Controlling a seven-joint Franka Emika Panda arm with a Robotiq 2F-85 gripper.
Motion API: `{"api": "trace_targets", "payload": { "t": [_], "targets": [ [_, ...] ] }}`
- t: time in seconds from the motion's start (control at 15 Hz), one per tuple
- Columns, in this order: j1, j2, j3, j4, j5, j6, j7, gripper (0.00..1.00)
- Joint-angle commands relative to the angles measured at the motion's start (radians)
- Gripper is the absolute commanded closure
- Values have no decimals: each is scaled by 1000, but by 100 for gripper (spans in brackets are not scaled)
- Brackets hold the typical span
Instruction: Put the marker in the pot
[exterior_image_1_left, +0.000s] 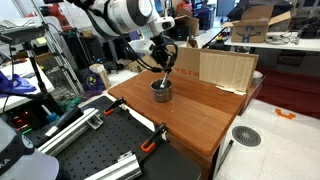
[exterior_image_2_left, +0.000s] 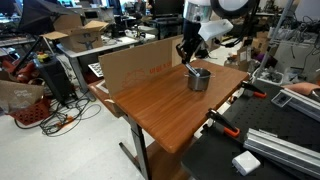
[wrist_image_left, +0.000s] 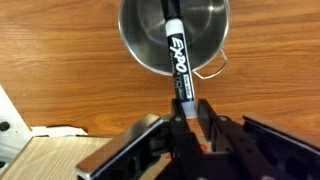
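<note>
The marker's front half is past the pot's rim and the marker would land in the pot (exterior_image_1_left: 161, 91), so it is now time for my gripper to open.
The small shiny silver pot (exterior_image_1_left: 161, 91) stands on the wooden table (exterior_image_1_left: 205, 115), near the cardboard at its far side; it also shows in the exterior view (exterior_image_2_left: 198, 79). In the wrist view the pot (wrist_image_left: 205, 30) lies straight ahead of the jaws. The marker (wrist_image_left: 177, 55), black with a white EXPO label, is held by its rear end. Its front half reaches over the pot's rim and above the pot's inside. My gripper (wrist_image_left: 184, 108) is shut on the marker, directly above the pot in both exterior views (exterior_image_1_left: 163, 78) (exterior_image_2_left: 190, 62).
A flat cardboard panel (exterior_image_1_left: 215, 68) (exterior_image_2_left: 135, 65) stands along one table edge, close behind the pot. Orange clamps (exterior_image_2_left: 225, 122) and black perforated boards (exterior_image_1_left: 100, 150) adjoin the table's near side. Cluttered desks and cables lie around.
</note>
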Motion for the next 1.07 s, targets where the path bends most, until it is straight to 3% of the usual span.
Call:
{"api": "trace_targets", "payload": {
  "t": [0.0, 0.07, 0.13, 0.2, 0.67, 0.73, 1.0],
  "targets": [
    [18, 36, -25, 27, -36, 25, 33, 95],
    [17, 42, -26, 33, -34, 23, 32, 95],
    [18, 45, -27, 37, -34, 18, 31, 54],
    [19, 48, -29, 39, -34, 17, 32, 53],
    [17, 59, -29, 53, -27, 15, 28, 4],
    [16, 60, -28, 55, -26, 14, 26, 0],
    [14, 53, -27, 51, -24, 11, 24, 0]
  ]
}}
